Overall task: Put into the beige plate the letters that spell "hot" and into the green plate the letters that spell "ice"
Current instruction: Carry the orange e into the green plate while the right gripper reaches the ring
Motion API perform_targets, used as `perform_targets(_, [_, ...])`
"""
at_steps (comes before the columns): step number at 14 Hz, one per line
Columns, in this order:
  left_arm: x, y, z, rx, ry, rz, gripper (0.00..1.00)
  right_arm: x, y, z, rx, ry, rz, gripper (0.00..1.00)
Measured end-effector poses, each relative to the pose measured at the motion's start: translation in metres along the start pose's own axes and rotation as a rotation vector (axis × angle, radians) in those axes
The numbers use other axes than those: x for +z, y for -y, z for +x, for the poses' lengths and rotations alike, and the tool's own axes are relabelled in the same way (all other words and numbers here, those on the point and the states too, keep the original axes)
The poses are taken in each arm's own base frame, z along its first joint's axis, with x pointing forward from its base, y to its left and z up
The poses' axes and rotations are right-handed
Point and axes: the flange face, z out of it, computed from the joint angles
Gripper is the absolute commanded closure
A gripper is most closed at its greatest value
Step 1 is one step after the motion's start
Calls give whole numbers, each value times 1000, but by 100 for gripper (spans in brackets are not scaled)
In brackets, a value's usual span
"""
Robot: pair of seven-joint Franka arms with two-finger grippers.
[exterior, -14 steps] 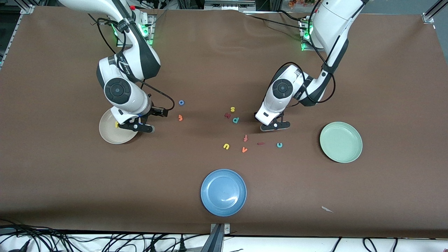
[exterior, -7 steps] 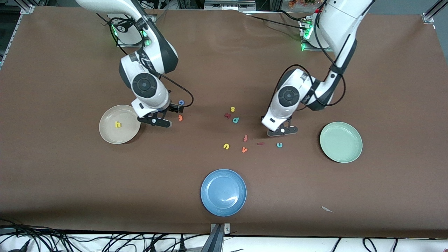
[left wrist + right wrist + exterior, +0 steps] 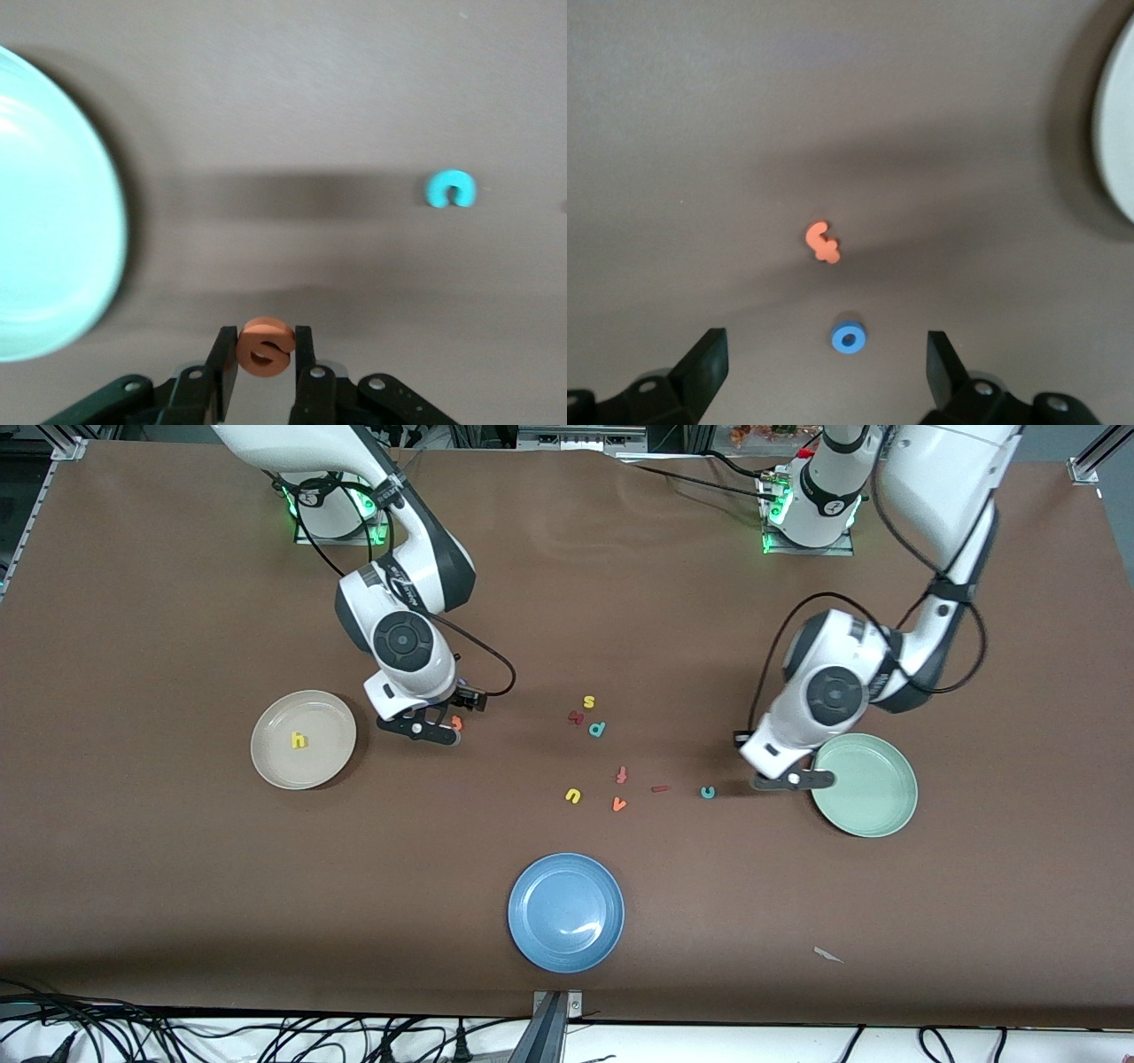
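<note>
I should move the orange e (image 3: 265,347) about 17 cm across, over the green plate (image 3: 49,208), with my left gripper before I release it, because it hangs short of the green plate and would drop on the tabletop if I opened now.
The yellow h (image 3: 300,740) lies in the beige plate (image 3: 323,716). My right gripper (image 3: 425,732) hangs open over the table beside that plate, with nothing between its fingers. Below it lie the orange t (image 3: 822,243) and the blue o (image 3: 848,337), the o under the open right gripper (image 3: 825,342). My left gripper (image 3: 793,780) is shut on the orange e (image 3: 264,345) at the rim of the green plate (image 3: 873,790). The teal c (image 3: 707,792) and the dark red i (image 3: 659,788) lie on the table beside it.
A blue plate (image 3: 567,911) sits nearest the front camera. Loose letters lie mid-table: yellow u (image 3: 573,795), orange v (image 3: 619,804), red-orange f (image 3: 622,775), teal p (image 3: 597,729), yellow s (image 3: 588,702) and a dark red letter (image 3: 576,716).
My left gripper has carried the orange e from the middle letters to the green plate's rim. My right gripper has moved off the beige plate to above the t and o.
</note>
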Motion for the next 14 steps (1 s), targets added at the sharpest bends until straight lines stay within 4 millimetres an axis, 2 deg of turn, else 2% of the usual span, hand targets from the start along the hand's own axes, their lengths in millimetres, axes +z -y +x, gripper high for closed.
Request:
perform_targets(3, [-2,53,12,66,-9,33,87,15,13,-12,12,-4,1,1])
perform_targets(6, [0,103,19,104,-7,52,87,19,20,-19,11,-9,3,1])
perform_targets(8, [2,130,21,133,-2,47,87,20,23,-20,9,-13,7,1])
perform_targets(10, [3,149,21,155,1,42,86,21,25,-21,12,-14,8,1])
perform_targets(11, [4,156,22,167,3,42,74,22,26,-23,21,-17,11,1])
perform_targets(13, [7,160,24,186,5,50,1,22,32,-27,23,-23,16,1])
perform_targets(14, [9,159,26,191,4,49,0,22,34,-29,21,-25,17,1])
